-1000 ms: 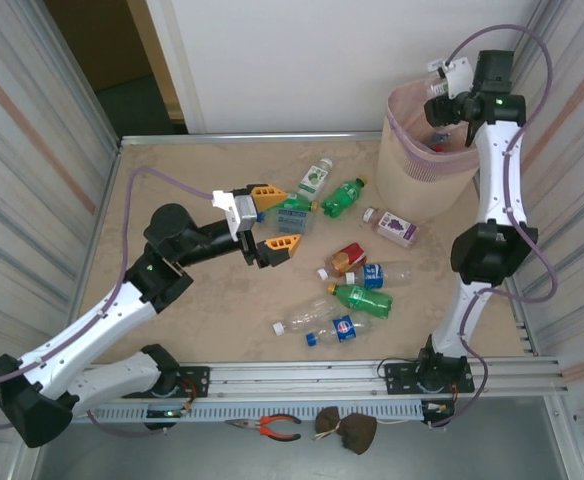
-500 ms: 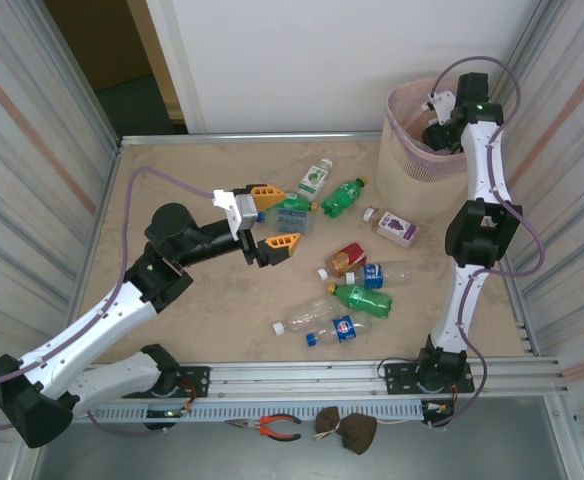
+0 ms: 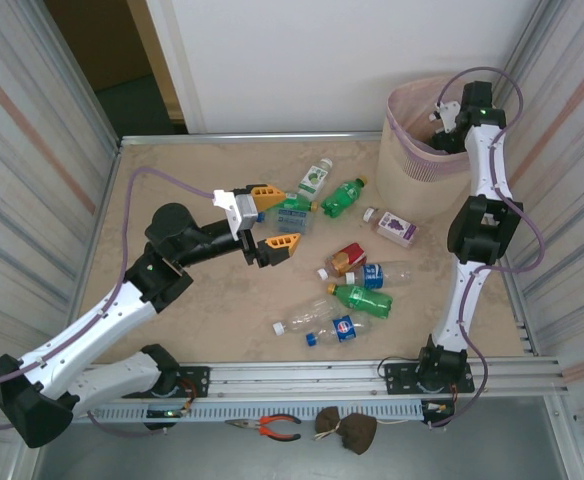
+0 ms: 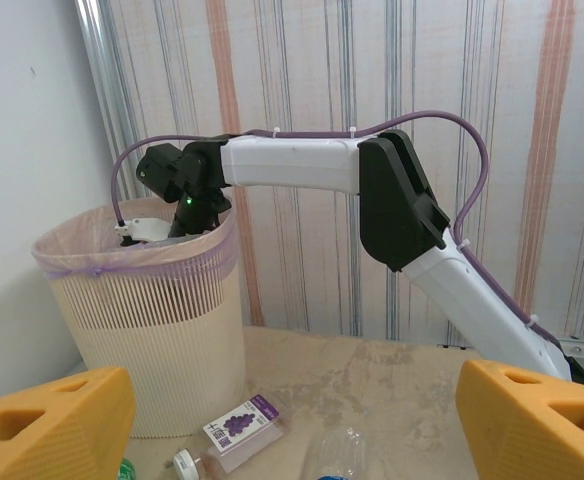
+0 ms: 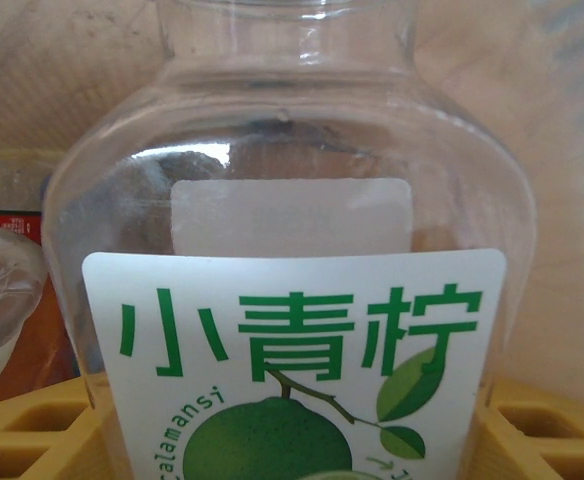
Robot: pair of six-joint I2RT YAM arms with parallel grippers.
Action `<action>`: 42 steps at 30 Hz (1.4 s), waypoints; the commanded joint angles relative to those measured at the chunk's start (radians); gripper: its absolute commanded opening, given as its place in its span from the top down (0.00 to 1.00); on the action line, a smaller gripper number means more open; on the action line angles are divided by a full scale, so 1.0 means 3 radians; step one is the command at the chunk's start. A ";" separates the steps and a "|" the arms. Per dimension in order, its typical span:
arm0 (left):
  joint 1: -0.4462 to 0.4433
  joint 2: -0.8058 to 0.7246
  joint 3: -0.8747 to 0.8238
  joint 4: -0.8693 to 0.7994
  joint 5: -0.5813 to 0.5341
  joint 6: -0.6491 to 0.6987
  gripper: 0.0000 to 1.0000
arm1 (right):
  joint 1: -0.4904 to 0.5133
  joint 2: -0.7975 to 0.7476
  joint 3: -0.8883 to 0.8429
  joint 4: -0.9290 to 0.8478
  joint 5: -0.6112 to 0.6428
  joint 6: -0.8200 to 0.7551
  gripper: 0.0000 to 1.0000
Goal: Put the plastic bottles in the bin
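Observation:
The lime-label bottle sits beside the orange packet inside the pink liner and would rest there, so it is now time for my right gripper to open.
My right gripper [image 3: 442,128] reaches down into the beige bin [image 3: 409,178] with the pink liner. It is shut on a clear plastic bottle [image 5: 292,250] with a white label showing a green lime, held between the yellow pads [image 5: 547,430]. My left gripper [image 3: 280,217] hangs open over a blue-labelled bottle [image 3: 294,214] at the table's middle, its orange fingers [image 4: 52,420] wide apart. Several more bottles lie loose: a white-and-green one [image 3: 315,178], a green one [image 3: 344,195] and a purple-labelled one [image 3: 394,226] next to the bin [image 4: 152,340].
More bottles lie nearer the front: red-labelled [image 3: 347,258], blue-labelled clear [image 3: 382,272], green [image 3: 362,298], clear [image 3: 302,318] and blue-banded [image 3: 340,328]. Striped walls close both sides. Pliers [image 3: 272,428] lie on the grey surface in front of a rail.
My right arm has come down from above the rim, taking its bottle into the bin. The left arm and the bottles on the table have stayed put.

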 commanded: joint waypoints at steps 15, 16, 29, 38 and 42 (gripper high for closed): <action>0.0024 -0.0082 -0.0075 -0.0037 -0.0051 -0.0038 0.16 | -0.0079 0.0165 -0.0060 -0.0066 -0.0052 0.0237 0.11; 0.0024 -0.0091 -0.0074 -0.0038 -0.0050 -0.0039 0.16 | -0.0076 0.0135 -0.0061 -0.0065 -0.0061 0.0245 0.11; 0.0024 -0.0141 -0.0083 -0.0089 -0.0053 -0.0048 0.16 | -0.0057 -0.0412 -0.0061 -0.0086 -0.0126 0.0311 0.03; 0.0024 -0.0180 -0.0057 -0.0244 -0.0143 -0.0037 0.17 | -0.0020 -0.0861 -0.0063 -0.0077 -0.0233 0.0387 0.02; 0.0021 -0.0159 0.0013 -0.0500 -0.0215 -0.0018 0.18 | -0.0007 -0.1083 -0.0090 -0.0061 -0.0360 0.0456 0.02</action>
